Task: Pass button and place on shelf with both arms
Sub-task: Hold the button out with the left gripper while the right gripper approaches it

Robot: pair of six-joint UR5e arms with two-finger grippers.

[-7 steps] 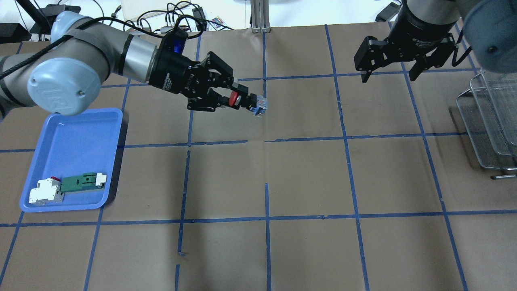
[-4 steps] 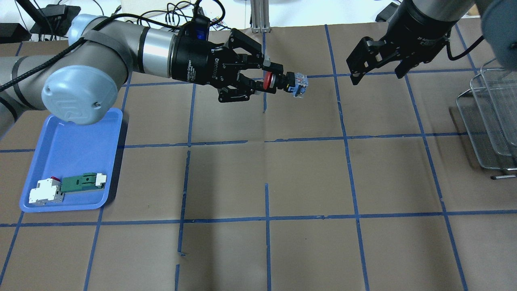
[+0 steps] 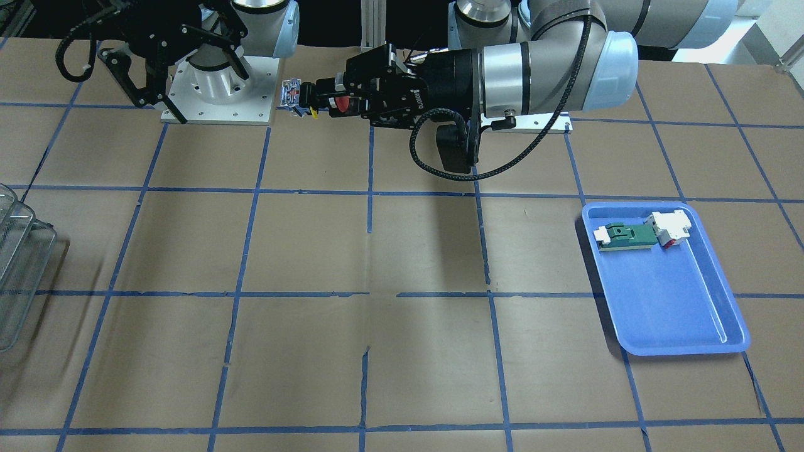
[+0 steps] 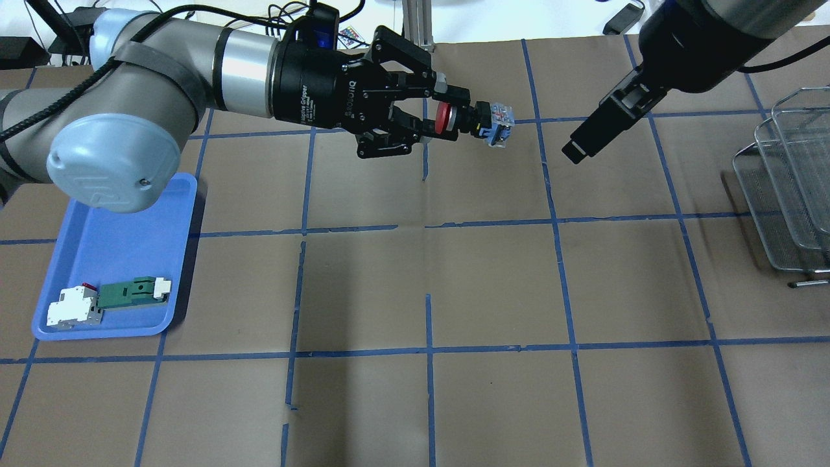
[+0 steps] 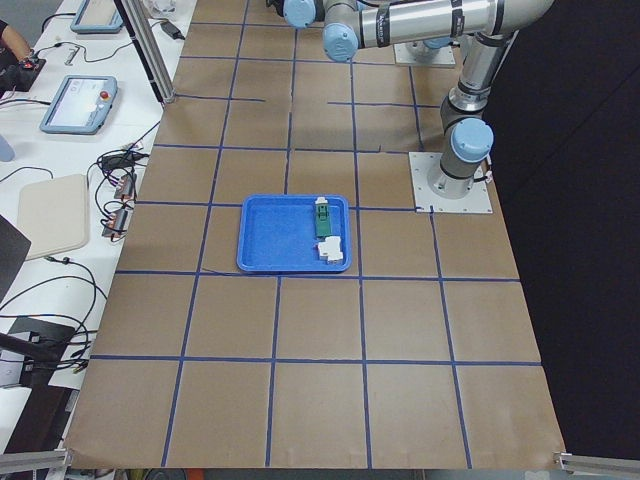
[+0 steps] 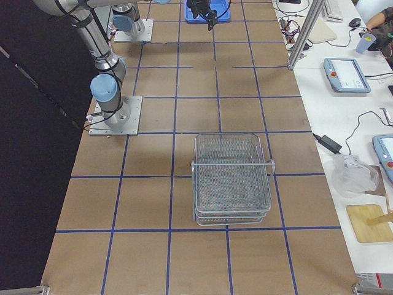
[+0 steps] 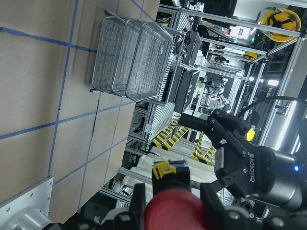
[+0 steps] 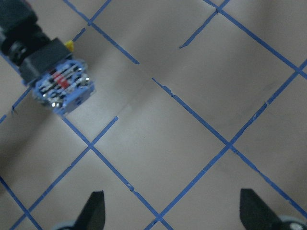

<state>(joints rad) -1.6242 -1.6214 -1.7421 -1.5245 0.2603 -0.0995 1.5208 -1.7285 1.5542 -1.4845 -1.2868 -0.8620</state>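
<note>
My right gripper should take hold of the button by its grey-blue base (image 3: 290, 94) next. Then it can pass the button on to the shelf (image 3: 22, 263).
The button (image 4: 472, 120), with a red cap, black barrel and grey-blue base, is held in the air over the table's far middle. My left gripper (image 4: 446, 117) is shut on its cap end, and the base points toward the right arm. The button also shows in the front-facing view (image 3: 308, 98), the left wrist view (image 7: 172, 211) and the right wrist view (image 8: 61, 89). My right gripper (image 4: 582, 141) is open and empty, a short gap to the right of the base. Its fingertips (image 8: 94, 211) stand wide apart. The shelf (image 4: 788, 194) stands at the right edge.
A blue tray (image 4: 110, 220) at the near left holds a green-and-white flat part (image 4: 133, 292) and a white-and-red block (image 4: 72, 309). The table is brown paper with a blue tape grid. Cables and devices lie beyond its far edge.
My left gripper has carried the button to the right, up and nearer to the robot. My right gripper has turned and come down and left toward the button's base.
</note>
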